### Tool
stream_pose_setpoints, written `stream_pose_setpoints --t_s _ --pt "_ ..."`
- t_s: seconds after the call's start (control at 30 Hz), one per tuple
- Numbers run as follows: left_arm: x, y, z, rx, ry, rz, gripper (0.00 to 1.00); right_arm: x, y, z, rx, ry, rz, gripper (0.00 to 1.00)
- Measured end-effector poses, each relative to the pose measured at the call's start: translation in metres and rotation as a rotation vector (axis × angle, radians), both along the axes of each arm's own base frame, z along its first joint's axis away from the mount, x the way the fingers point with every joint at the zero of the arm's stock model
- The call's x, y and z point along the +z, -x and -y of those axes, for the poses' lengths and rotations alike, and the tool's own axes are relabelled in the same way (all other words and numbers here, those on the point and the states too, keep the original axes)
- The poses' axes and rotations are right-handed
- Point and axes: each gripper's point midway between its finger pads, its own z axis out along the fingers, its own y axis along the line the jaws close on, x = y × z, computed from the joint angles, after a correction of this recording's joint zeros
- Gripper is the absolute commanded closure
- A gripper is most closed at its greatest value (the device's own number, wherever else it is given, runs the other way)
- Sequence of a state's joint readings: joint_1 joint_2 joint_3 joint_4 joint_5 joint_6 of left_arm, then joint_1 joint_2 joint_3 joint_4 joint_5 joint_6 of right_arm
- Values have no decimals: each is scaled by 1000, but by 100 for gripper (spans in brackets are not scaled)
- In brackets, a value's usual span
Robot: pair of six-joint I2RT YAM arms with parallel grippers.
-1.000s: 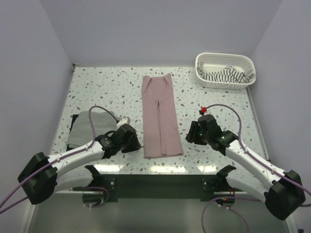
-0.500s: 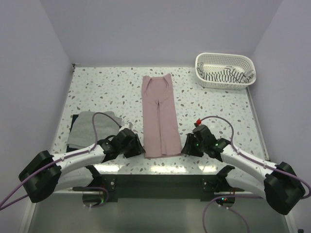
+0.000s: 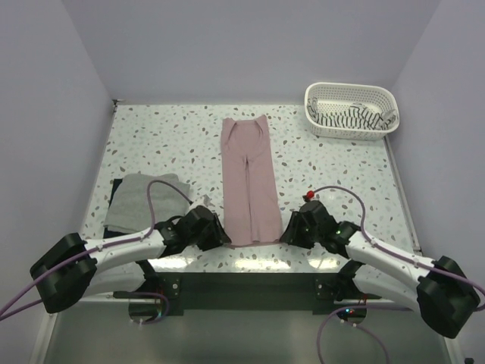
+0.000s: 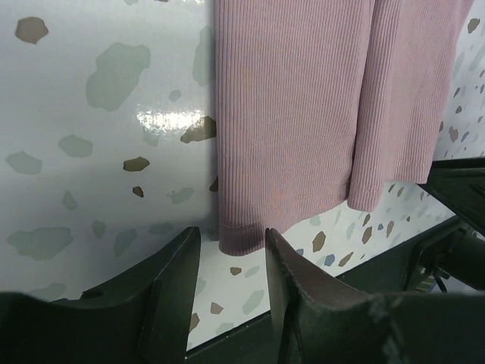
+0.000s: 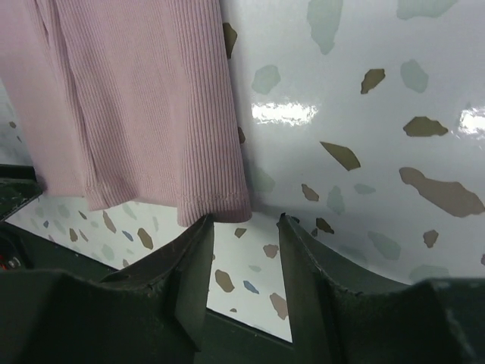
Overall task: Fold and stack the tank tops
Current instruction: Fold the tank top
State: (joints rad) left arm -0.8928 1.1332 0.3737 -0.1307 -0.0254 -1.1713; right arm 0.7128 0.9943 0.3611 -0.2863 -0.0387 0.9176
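I should next use my right gripper to grab the dusty pink tank top's near hem corner (image 3: 279,239) (image 5: 233,209), across from my left gripper, to fold the tank top over.
The dusty pink tank top (image 3: 248,180) lies flat, folded into a long strip down the table's middle. My left gripper (image 3: 220,236) is open at its near left hem corner (image 4: 242,239), the corner just ahead of the jaws. My right gripper (image 3: 286,233) is open at the near right hem corner (image 5: 216,211), also just ahead of the jaws. A folded light grey top (image 3: 142,201) lies on a dark navy one (image 3: 115,194) at the left. The striped top (image 3: 350,115) lies in the basket.
The white lattice basket (image 3: 350,95) stands at the far right corner. The table's dark near edge (image 3: 250,279) runs just behind both grippers. Walls enclose the table on three sides.
Both grippers have moved inward and toward the near edge, closing in on the pink top's near hem corners. The tops have not moved.
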Motion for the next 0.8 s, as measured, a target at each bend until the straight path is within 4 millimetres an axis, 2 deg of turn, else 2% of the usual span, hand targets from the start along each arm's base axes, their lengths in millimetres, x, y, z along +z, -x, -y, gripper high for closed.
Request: stream_pose_setpoints --t_s 0.27,0.37,0.5,0.8 --pt "0 1 2 10 13 -7 56 32 -5 6 -44 -51 99 54" --pt "-1 2 4 5 14 -7 56 25 -6 6 -44 -28 74 54" --pt "-1 2 4 3 13 -5 57 6 -2 8 -42 28 12 54" --pt "-2 4 6 11 19 -11 59 4 -10 2 -42 16 24 54"
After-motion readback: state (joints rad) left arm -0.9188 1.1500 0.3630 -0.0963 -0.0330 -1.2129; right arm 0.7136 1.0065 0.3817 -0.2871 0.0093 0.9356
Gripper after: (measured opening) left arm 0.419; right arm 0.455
